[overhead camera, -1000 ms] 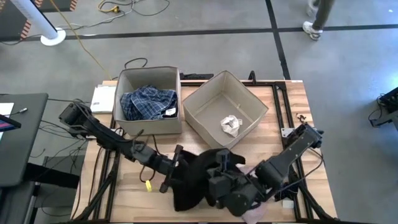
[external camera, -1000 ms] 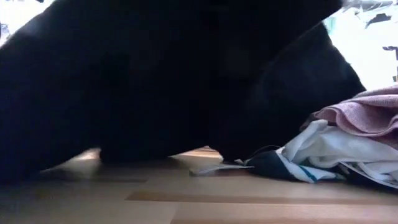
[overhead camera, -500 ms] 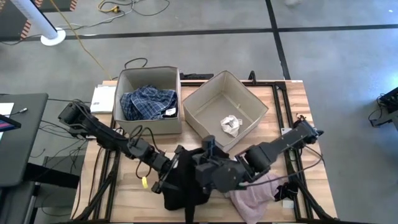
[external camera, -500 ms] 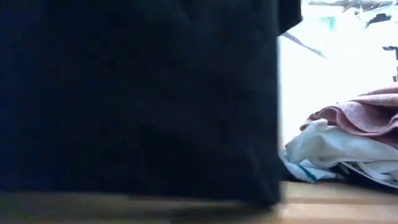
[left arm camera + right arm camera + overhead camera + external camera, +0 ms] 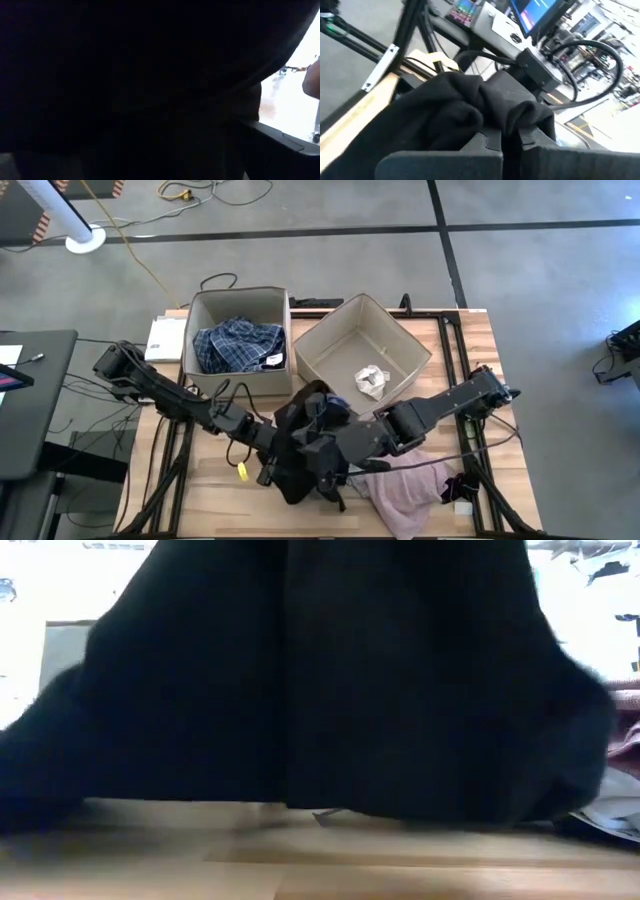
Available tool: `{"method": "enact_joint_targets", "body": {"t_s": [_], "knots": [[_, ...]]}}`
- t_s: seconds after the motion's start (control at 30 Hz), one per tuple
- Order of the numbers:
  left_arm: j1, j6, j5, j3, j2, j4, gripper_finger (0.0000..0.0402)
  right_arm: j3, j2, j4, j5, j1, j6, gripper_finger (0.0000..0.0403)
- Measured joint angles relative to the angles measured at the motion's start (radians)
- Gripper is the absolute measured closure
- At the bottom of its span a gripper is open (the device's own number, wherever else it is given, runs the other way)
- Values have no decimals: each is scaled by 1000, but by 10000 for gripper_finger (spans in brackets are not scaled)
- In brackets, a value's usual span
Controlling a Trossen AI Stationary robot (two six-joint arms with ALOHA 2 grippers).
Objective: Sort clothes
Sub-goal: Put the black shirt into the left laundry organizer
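Note:
My left gripper is ready to close on the black garment (image 5: 298,460): its fingers are on either side of the hanging cloth, which covers them.
The large black garment (image 5: 298,460) is bunched up at the middle of the table's near half. It fills the low view (image 5: 330,670), where its lower edge hangs just above the table. My right gripper (image 5: 507,135) is shut on a bunch of it, above it in the high view (image 5: 318,420). My left gripper (image 5: 268,468) is at the garment's left side, partly under the cloth, which blacks out its wrist view (image 5: 125,75). A pink garment (image 5: 400,490) lies to the right on the table. Plaid shirts (image 5: 238,345) fill the left beige box; a small white piece (image 5: 371,381) lies in the right one. My right gripper pinches a gathered fold of the black garment (image 5: 495,107) between its two fingers, several layers thick. The bunch rises beyond the fingertips. The rest of the garment hangs slack below the gripper, its lower part just clear of the table (image 5: 330,802).
Two beige fabric boxes (image 5: 200,315) (image 5: 408,330) stand side by side at the table's far half. A white flat box (image 5: 165,338) lies left of them. A small yellow item (image 5: 238,473) lies near the left gripper. A white garment (image 5: 612,812) shows under the pink one.
My right gripper has gone toward the table's left and far edges, holding the black garment. The garment has been drawn off the pink one, which now lies uncovered, and is gathered into a taller bunch. My left gripper has shifted slightly toward the near edge.

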Motion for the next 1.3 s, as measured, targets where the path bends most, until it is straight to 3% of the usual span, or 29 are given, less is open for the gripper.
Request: {"method": "enact_joint_targets", "body": {"t_s": [0.13,0.23,0.37,0.4,0.57,0.77,1.07,1.2,1.3], "knots": [[0,47,-4,0,0,1,122,0,0,1,-14,8,6,392],[1,88,-7,0,2,0,212,0,0,-5,-17,20,36,379],[2,170,-8,0,2,-2,362,0,0,-37,-21,39,86,352],[1,191,-8,0,1,-3,380,0,0,-48,-21,44,100,347],[1,292,-68,29,-61,-132,396,2,0,-128,4,68,166,335],[2,410,-209,108,-193,-390,399,3,0,-242,118,98,215,316],[1,606,-563,270,-404,-691,400,3,-1,-372,316,109,333,227],[5,724,-735,347,-469,-731,401,0,1,-430,337,111,385,193],[32,827,-803,394,-498,-725,401,0,1,-441,343,111,410,185]]}}
